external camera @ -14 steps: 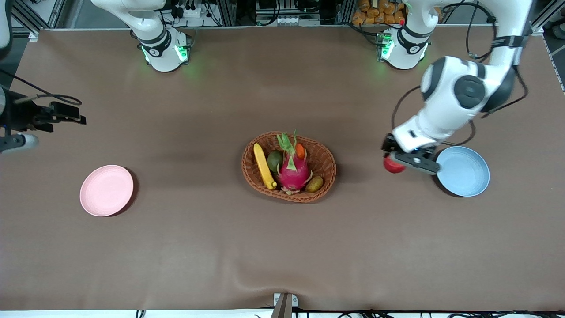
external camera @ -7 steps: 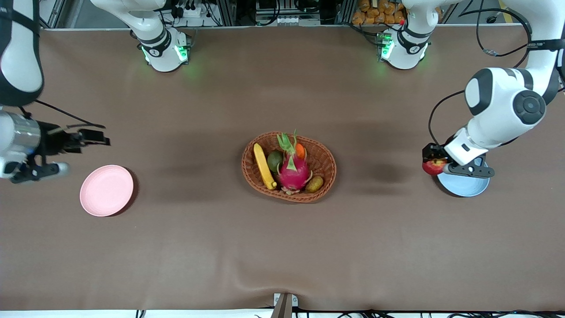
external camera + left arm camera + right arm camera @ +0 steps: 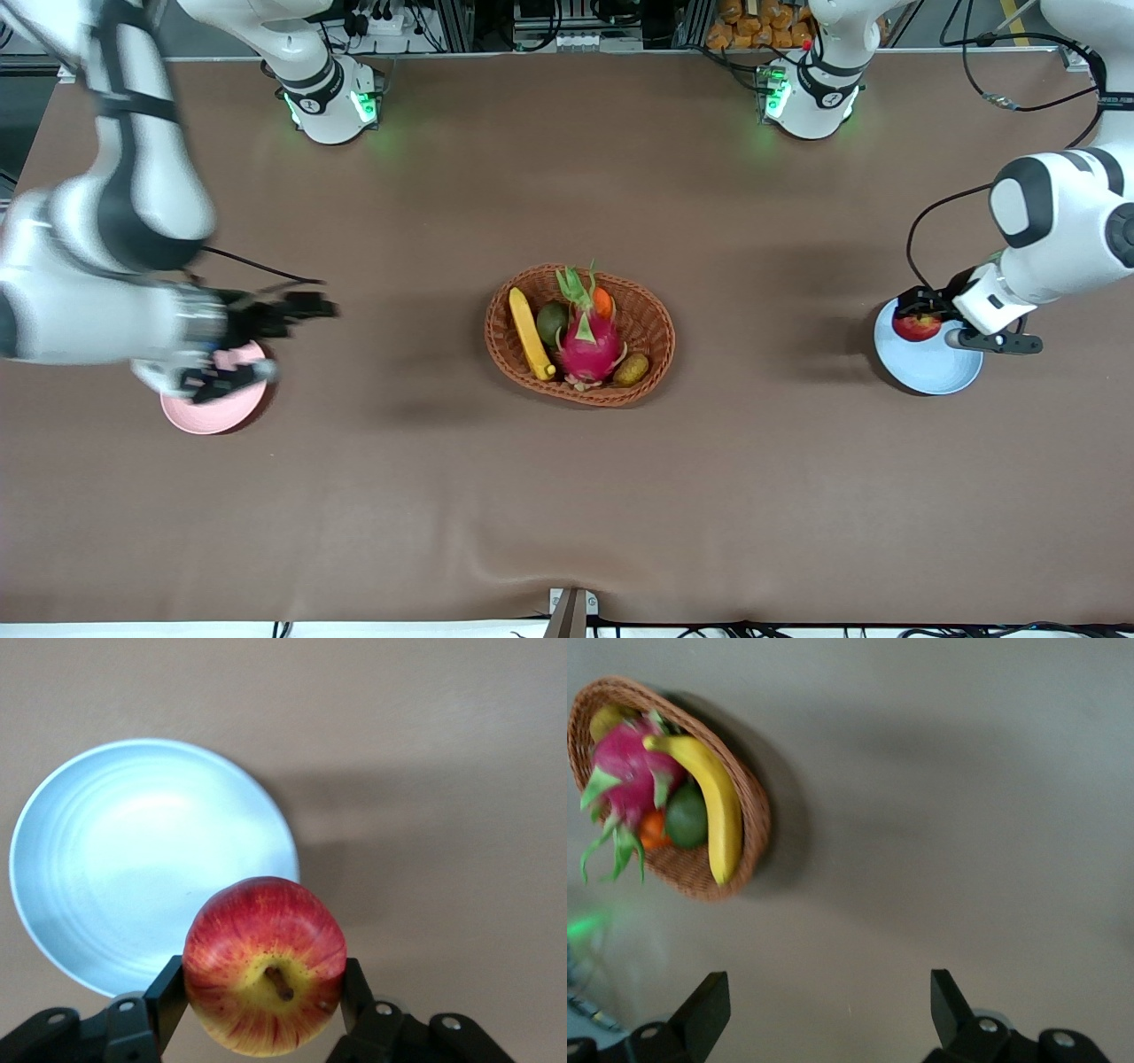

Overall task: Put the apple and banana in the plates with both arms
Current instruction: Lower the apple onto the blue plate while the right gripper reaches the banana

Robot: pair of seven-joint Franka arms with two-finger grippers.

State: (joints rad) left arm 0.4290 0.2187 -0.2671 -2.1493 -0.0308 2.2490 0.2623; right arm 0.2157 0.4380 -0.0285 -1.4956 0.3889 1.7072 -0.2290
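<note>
My left gripper holds the apple (image 3: pixel 264 948) and should lower it about 7 cm and move it about 7 cm across, toward the middle of the blue plate, before letting go: in the left wrist view the apple hangs above the blue plate's rim (image 3: pixel 288 843) and would drop if released.
My left gripper (image 3: pixel 918 312) is shut on the red and yellow apple (image 3: pixel 916 326) and holds it over the rim of the light blue plate (image 3: pixel 930 372). In the left wrist view the apple (image 3: pixel 264 964) sits between both fingers above the blue plate (image 3: pixel 133 868). The yellow banana (image 3: pixel 530 334) lies in the wicker basket (image 3: pixel 651 341), along the side toward the right arm's end. My right gripper (image 3: pixel 310 308) is open and empty, over the table beside the pale pink plate (image 3: pixel 208 416). The right wrist view shows the banana (image 3: pixel 713 806) in the basket (image 3: pixel 749 850).
The basket also holds a magenta dragon fruit (image 3: pixel 586 344), a green fruit (image 3: pixel 551 322), a small orange fruit (image 3: pixel 602 303) and a brownish oval fruit (image 3: pixel 631 369). Both arm bases (image 3: pixel 328 97) stand at the table's back edge.
My left arm has carried the apple from beside the blue plate to over its rim. My right arm has swung in from the table's end to over the pink plate, gripper pointing at the basket.
</note>
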